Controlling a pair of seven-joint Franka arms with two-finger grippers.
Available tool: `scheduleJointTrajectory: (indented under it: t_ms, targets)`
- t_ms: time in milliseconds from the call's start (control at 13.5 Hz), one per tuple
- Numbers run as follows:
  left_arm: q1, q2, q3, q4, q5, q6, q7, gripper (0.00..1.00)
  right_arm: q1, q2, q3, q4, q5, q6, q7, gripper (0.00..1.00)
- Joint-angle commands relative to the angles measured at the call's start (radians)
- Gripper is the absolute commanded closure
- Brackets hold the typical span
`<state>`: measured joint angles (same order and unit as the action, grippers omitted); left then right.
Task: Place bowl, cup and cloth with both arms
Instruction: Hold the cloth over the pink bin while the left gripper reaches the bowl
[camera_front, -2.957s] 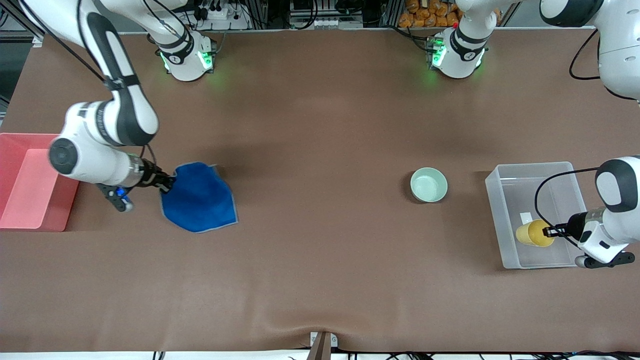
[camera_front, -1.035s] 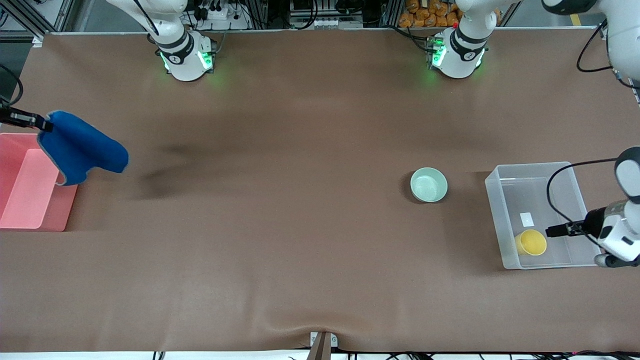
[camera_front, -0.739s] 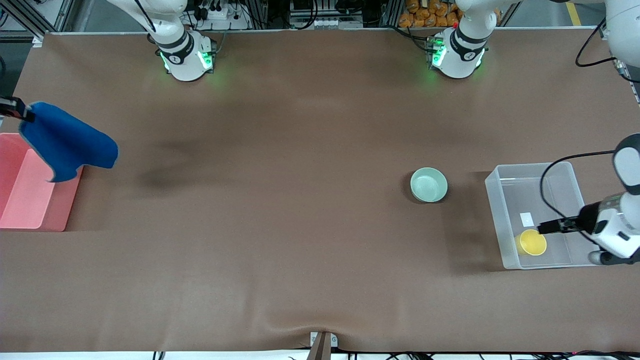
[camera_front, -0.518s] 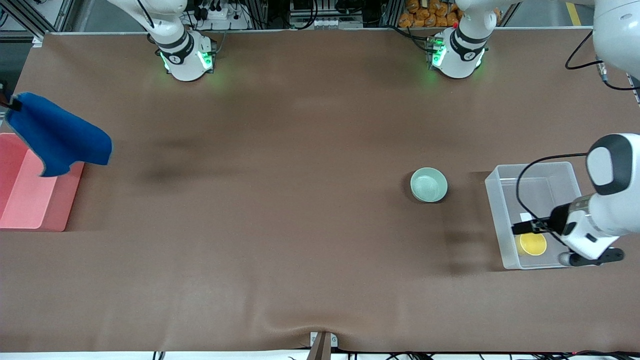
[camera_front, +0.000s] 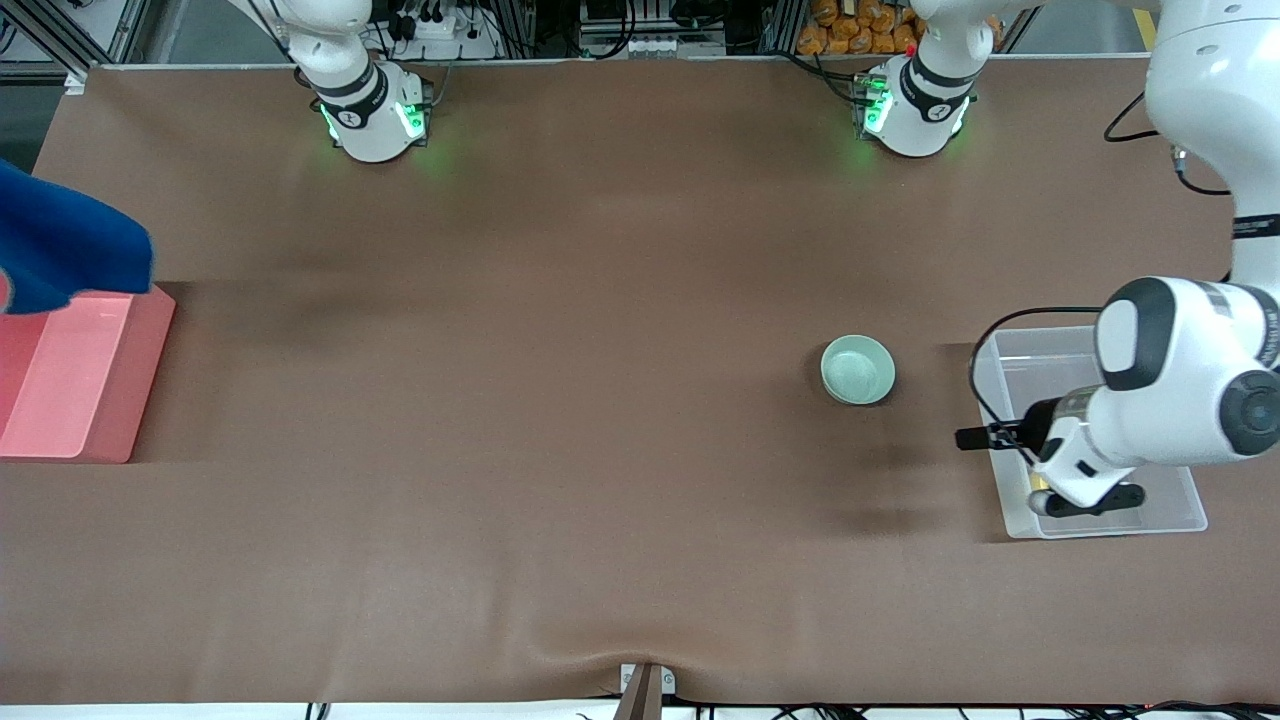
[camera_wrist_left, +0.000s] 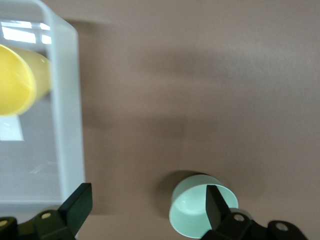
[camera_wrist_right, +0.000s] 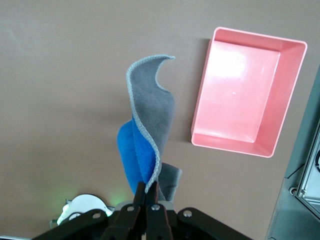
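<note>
My left gripper grabs the pale green bowl by its rim (camera_front: 858, 338) next, to place it in the clear bin.
The pale green bowl (camera_front: 857, 369) stands upright on the table, also in the left wrist view (camera_wrist_left: 200, 212). The yellow cup (camera_wrist_left: 20, 80) lies in the clear bin (camera_wrist_left: 67, 100); in the front view my left arm hides nearly all of it. My left gripper (camera_front: 968, 437) (camera_wrist_left: 147, 207) is open and empty, over the table between the bin and the bowl. My right gripper (camera_wrist_right: 148, 192) is shut on the blue cloth (camera_wrist_right: 145, 145), which hangs high. The cloth (camera_front: 60, 250) shows at the front view's edge, over the pink tray; that gripper is outside the front view.
The pink tray (camera_front: 70, 370) (camera_wrist_right: 247, 95) sits at the right arm's end of the table. The clear bin (camera_front: 1010, 350) sits at the left arm's end, beside the bowl. The brown table cover has a ripple near its front edge.
My left gripper let go of the cup in the bin and moved out toward the bowl. My right gripper lifted the cloth off the table and carried it over the pink tray.
</note>
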<state>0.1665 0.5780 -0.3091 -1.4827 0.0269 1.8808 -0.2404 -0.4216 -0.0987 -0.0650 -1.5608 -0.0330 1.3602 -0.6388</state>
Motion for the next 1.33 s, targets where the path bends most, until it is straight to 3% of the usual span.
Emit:
scheduleJointTrajectory:
  t_ms: [0, 296, 813, 1035, 1183, 1257]
  targets:
    - [-0.037, -0.04, 0.002, -0.105, -0.004, 0.085, -0.065, 0.0, -0.089, 0.049, 0.017, 0.016, -0.024, -0.01, -0.105, 1.0]
    - [-0.082, -0.098, 0.002, -0.312, 0.002, 0.274, -0.117, 0.0, -0.163, 0.109, 0.017, 0.018, -0.067, 0.026, -0.25, 1.0]
    - [-0.081, -0.181, 0.002, -0.591, 0.067, 0.429, -0.142, 0.01, -0.273, 0.241, 0.019, 0.016, -0.061, 0.177, -0.591, 1.0]
    - [-0.103, -0.167, 0.002, -0.631, 0.068, 0.491, -0.19, 0.19, -0.29, 0.28, 0.021, 0.007, -0.047, 0.181, -0.628, 1.0]
    - [-0.111, -0.161, 0.004, -0.637, 0.077, 0.491, -0.203, 0.51, -0.284, 0.301, 0.019, 0.004, -0.028, 0.203, -0.659, 1.0]
    - [-0.11, -0.159, 0.002, -0.639, 0.105, 0.491, -0.203, 0.59, -0.282, 0.318, 0.021, 0.004, -0.027, 0.226, -0.695, 1.0]
